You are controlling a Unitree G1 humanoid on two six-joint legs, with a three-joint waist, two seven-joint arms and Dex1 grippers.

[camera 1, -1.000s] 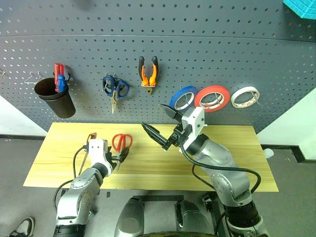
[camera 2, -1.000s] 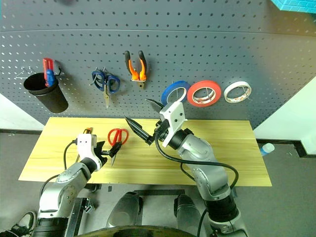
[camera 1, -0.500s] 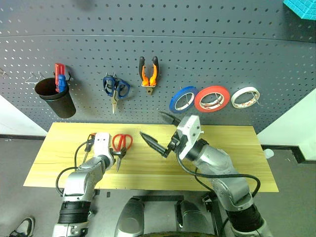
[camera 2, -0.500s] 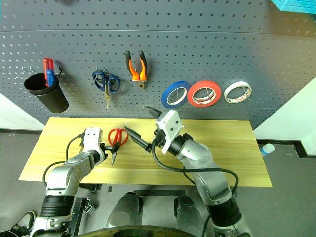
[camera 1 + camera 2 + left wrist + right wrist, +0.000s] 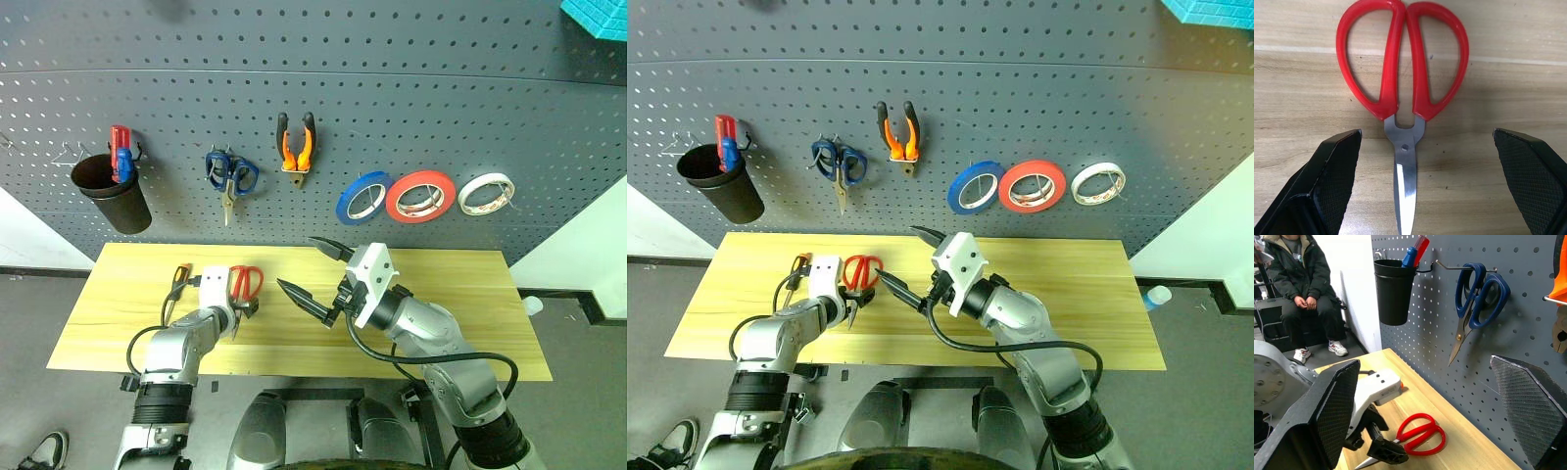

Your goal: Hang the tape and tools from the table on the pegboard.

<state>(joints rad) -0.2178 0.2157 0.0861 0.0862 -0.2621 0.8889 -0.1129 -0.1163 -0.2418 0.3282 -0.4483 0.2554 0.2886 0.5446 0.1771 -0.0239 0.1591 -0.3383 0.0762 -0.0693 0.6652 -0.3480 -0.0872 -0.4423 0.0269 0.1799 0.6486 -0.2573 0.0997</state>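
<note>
My left gripper comes down, before it closes on the scissors, since its fingers stop above the scissors' blades, with wood showing beneath.
The red-handled scissors (image 5: 1403, 73) lie flat on the light wood table (image 5: 441, 313), left of its middle, handles toward the pegboard (image 5: 441, 98). My left gripper (image 5: 240, 309) tilts down over them, open. Its fingers (image 5: 1332, 166) stand wide on either side of the blades without touching them. My right gripper (image 5: 300, 264) hovers open above the table's middle, holding nothing. On the pegboard, the orange-and-black pliers (image 5: 295, 142) and the red tape (image 5: 420, 196) hang from hooks.
On the pegboard hang a black cup (image 5: 111, 193) holding red and blue tools, blue scissors (image 5: 229, 176), blue tape (image 5: 362, 196) and white tape (image 5: 487, 193). A small orange-handled tool (image 5: 177, 284) lies left of the scissors. A person (image 5: 1300, 289) sits off to the left.
My left gripper has moved forward and down over the red scissors and tilted further downward. My right gripper has sunk a little toward the table. Both have stayed open.
</note>
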